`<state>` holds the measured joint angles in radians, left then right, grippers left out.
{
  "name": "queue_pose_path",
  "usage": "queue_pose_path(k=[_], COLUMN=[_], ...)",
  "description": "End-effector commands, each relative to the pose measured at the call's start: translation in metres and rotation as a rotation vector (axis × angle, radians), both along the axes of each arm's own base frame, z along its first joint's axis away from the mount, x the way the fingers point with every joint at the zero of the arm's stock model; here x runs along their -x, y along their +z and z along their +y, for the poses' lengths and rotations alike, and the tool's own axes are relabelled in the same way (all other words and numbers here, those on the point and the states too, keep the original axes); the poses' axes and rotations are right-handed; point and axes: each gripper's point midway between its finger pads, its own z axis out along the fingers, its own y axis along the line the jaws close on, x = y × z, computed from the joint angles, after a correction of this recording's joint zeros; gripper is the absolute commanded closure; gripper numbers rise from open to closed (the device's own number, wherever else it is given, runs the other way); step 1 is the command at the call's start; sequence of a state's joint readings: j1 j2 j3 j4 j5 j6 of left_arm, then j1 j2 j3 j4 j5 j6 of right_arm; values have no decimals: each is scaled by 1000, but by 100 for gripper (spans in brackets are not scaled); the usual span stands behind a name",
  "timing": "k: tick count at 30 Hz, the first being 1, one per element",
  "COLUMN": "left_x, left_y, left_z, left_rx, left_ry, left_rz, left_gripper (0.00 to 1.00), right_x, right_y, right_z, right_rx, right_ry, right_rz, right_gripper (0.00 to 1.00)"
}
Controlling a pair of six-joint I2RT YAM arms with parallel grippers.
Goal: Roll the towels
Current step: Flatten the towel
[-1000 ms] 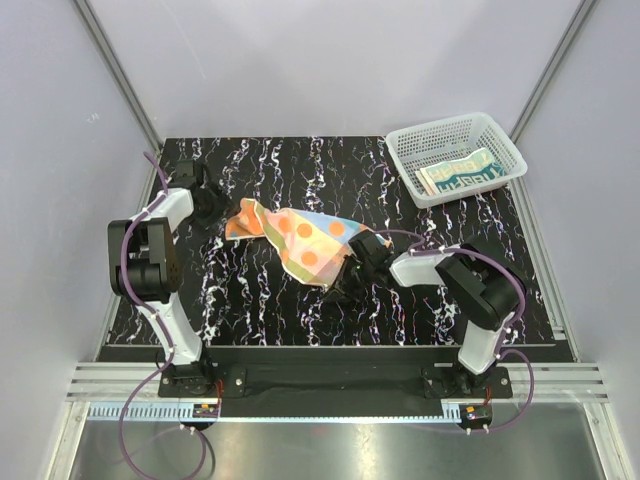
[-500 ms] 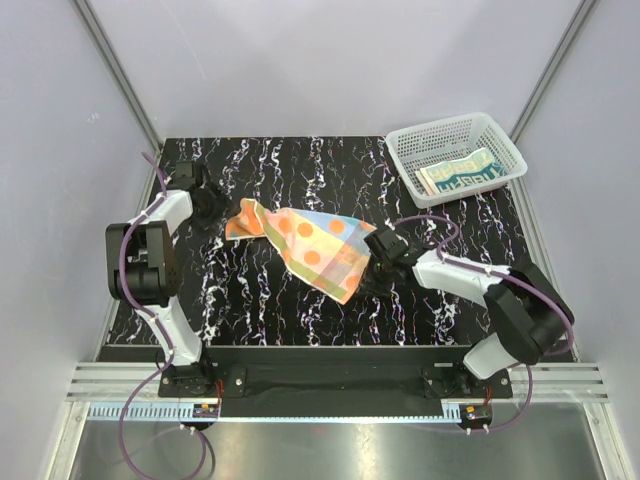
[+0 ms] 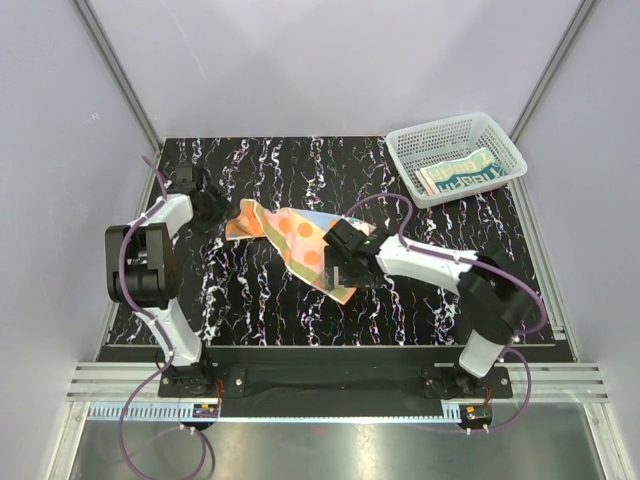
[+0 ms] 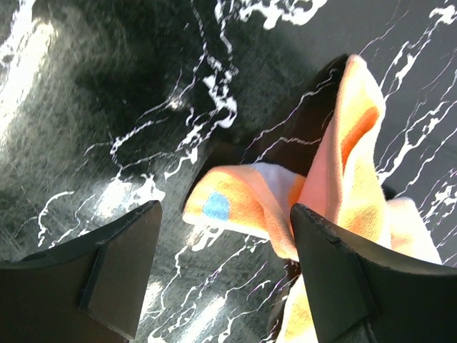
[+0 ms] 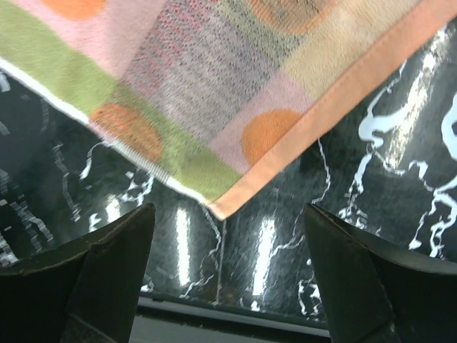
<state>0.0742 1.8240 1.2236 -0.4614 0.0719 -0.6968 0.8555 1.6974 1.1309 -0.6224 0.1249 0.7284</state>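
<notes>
Next, my right gripper takes hold of the orange towel (image 3: 290, 232) by its near corner (image 3: 345, 299), so the rest stays free to spread flat for rolling.
The orange towel (image 3: 290, 232), with its green, yellow and blue patches and orange dots, lies half spread on the black marbled table, its left end bunched up. My right gripper (image 3: 333, 270) hovers open over the towel's near corner (image 5: 221, 204), and nothing is between its fingers (image 5: 107, 279). At the bunched left end (image 4: 335, 171) my left gripper (image 3: 222, 210) stands open, the cloth lying against its right finger (image 4: 343, 279) without being pinched. The cream towel (image 3: 460, 172) with teal lettering lies folded in the basket.
The white mesh basket (image 3: 440, 138) stands at the table's back right corner. The table's near edge (image 5: 228, 314) runs just below the right fingertips. Grey walls close in the left, right and back sides.
The right gripper has opened and let go of the orange towel's near corner, which now lies flat on the table. That arm swung left over the corner. The left gripper barely moved.
</notes>
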Motion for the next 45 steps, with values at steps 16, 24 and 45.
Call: queue_pose_path(k=[16, 24, 45], left_x=[-4, -1, 41], left_y=[18, 16, -4], left_z=[0, 5, -33], left_rx=[8, -21, 172], left_ry=[-10, 1, -50], left_rz=[-89, -81, -140], left_gripper=[23, 23, 20], right_x=[13, 3, -28], right_y=[-48, -8, 125], right_z=[15, 8, -70], right_rx=[192, 182, 96], right_ry=[137, 113, -57], right_rz=[93, 12, -194], right_gripper=[71, 100, 100])
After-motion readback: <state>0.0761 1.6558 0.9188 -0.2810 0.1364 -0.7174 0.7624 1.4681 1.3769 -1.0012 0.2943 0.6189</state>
